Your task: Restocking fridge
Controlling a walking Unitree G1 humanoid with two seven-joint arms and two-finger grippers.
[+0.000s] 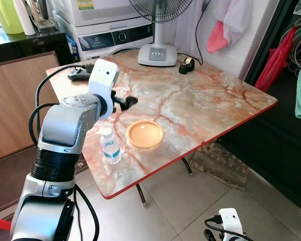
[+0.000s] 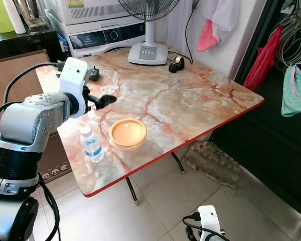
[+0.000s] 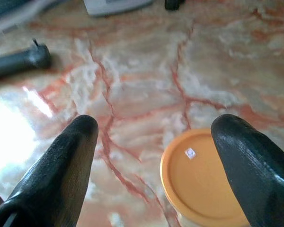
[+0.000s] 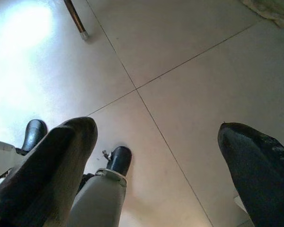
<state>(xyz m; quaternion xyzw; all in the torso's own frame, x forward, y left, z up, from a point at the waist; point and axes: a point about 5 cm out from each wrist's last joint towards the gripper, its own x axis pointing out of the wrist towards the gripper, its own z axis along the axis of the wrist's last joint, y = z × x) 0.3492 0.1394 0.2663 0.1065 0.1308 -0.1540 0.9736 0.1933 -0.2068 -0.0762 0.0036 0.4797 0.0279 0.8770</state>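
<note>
My left gripper grabs the clear bottle by its white cap (image 1: 107,133) next, as it stands free above, while the orange bowl (image 1: 145,134) sits close beside the bottle's body.
A small clear water bottle (image 1: 111,146) with a blue label stands upright near the front left edge of the marble table (image 1: 205,100). Just to its right sits a clear bowl with an orange lid (image 1: 145,134), also seen in the left wrist view (image 3: 199,179). My left gripper (image 1: 128,102) hovers over the table behind the bottle and bowl, open, with nothing between its black fingers (image 3: 75,156). My right gripper (image 4: 157,127) hangs low over the tiled floor, open and holding nothing.
A fan base (image 1: 157,54), a black tape roll (image 1: 186,64) and a dark handle-like object (image 1: 79,74) lie at the table's back. A washing machine (image 1: 110,35) stands behind, a wooden cabinet (image 1: 15,100) to the left, and a floor mat (image 1: 220,163) under the table's right side.
</note>
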